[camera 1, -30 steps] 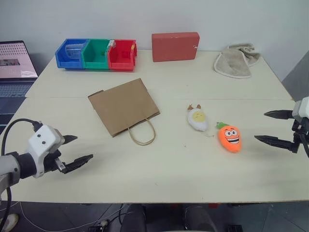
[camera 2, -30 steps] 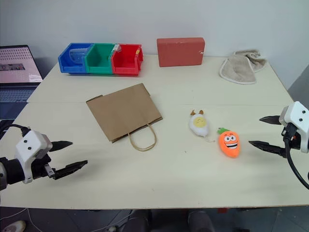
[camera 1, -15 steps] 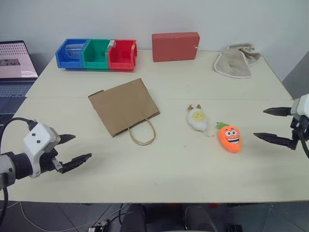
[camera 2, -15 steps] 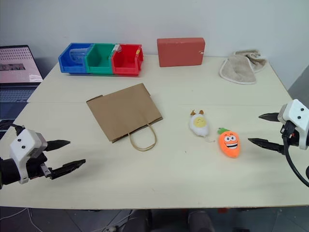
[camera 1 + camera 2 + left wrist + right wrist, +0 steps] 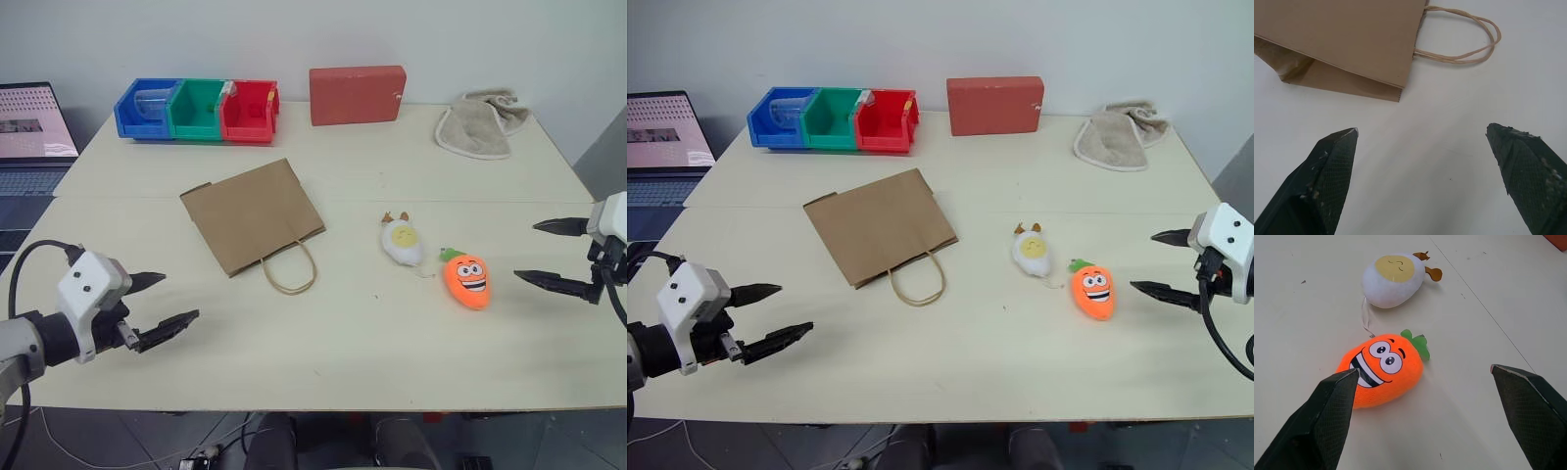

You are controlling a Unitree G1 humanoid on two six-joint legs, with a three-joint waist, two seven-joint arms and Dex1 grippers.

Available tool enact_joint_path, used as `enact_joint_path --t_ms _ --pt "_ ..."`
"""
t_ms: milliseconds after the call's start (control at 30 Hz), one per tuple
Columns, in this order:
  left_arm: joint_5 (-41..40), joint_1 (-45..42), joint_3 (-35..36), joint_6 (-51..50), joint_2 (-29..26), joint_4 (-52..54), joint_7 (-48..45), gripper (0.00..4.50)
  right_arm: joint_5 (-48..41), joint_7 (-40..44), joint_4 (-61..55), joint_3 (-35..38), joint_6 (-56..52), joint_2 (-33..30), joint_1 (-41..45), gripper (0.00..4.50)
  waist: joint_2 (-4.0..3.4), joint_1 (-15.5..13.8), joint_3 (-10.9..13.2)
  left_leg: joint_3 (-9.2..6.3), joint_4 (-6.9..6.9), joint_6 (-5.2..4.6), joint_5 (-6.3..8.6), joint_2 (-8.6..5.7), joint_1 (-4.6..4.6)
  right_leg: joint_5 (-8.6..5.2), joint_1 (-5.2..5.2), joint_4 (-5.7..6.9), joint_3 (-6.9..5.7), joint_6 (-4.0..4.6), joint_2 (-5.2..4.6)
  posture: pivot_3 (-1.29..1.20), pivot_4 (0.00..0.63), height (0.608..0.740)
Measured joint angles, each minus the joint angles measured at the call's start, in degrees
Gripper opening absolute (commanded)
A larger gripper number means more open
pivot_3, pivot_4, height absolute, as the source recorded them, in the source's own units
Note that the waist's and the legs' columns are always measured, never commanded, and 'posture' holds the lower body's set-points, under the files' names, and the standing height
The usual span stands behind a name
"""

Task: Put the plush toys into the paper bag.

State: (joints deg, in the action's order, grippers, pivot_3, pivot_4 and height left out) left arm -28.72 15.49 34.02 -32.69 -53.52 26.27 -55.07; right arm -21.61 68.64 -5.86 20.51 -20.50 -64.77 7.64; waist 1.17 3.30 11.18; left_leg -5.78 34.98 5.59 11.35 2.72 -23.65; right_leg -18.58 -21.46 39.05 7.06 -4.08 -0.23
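Note:
The left gripper grabs the paper bag by its twine handle next. That grab is for holding the bag's opening open for the plush toys.
A brown paper bag lies flat on the cream table, its twisted loop handles toward the front. To its right rest two plush toys: a white egg with a yellow face and brown horns and an orange carrot with a cartoon face. My left gripper hovers open at the front left, well short of the bag. At the right edge my right gripper is open, just right of the carrot, with the egg beyond it.
Blue, green and red bins stand at the back left, a red box at the back middle and a beige towel at the back right. A laptop sits off the table's left side.

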Motion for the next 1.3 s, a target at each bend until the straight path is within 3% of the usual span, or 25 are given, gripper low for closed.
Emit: enact_joint_path --t_ms 233,433,767,1033,1300 --pt "1.14 -1.73 -4.17 3.49 -0.23 -0.19 -2.3 4.49 -0.1 -0.17 -1.68 0.04 -0.26 0.17 -0.17 4.5 -0.01 -0.01 0.0 0.0 0.0 0.0 0.0 0.0 0.03 0.0 0.03 0.0 0.0 0.0 0.0 0.0 0.15 0.74" --pt "3.51 -6.48 -10.18 7.38 -2.95 -2.07 -5.21 4.49 -3.21 -1.07 -9.8 0.87 -3.8 0.86 -2.17 4.5 -0.01 -0.06 0.0 -0.02 0.0 0.0 0.0 0.0 0.03 0.01 0.04 0.01 -0.01 -0.02 0.01 0.0 0.15 0.74" --pt "8.41 -19.64 -25.74 13.4 -2.89 -7.41 -9.19 4.49 -11.48 -5.17 -24.78 -1.66 -11.8 3.62 -1.55 4.5 -0.01 -0.09 -0.01 -0.07 0.01 0.0 0.0 -0.01 0.03 0.09 0.06 0.03 -0.01 -0.16 0.04 0.0 0.15 0.74" --pt "15.61 -30.16 -37.8 20.28 3.12 -16.88 -9.41 4.49 -15.62 -10.39 -30.36 -9.02 -16.06 7.53 2.91 4.5 0.0 -0.15 -0.01 -0.19 0.05 0.0 0.0 -0.03 -0.06 0.2 0.04 0.02 -0.07 -0.33 0.06 0.0 0.15 0.74" --pt "22.36 -38.83 -43.92 30.03 11.27 -31.14 -8.55 4.49 -15.55 -12.7 -33.46 -15.46 -16.53 9.13 4.13 4.5 -0.01 -0.43 -0.02 -0.38 0.06 -0.01 -0.01 -0.05 -0.13 0.23 0.04 0.07 -0.21 -0.36 0.07 0.0 0.15 0.74"
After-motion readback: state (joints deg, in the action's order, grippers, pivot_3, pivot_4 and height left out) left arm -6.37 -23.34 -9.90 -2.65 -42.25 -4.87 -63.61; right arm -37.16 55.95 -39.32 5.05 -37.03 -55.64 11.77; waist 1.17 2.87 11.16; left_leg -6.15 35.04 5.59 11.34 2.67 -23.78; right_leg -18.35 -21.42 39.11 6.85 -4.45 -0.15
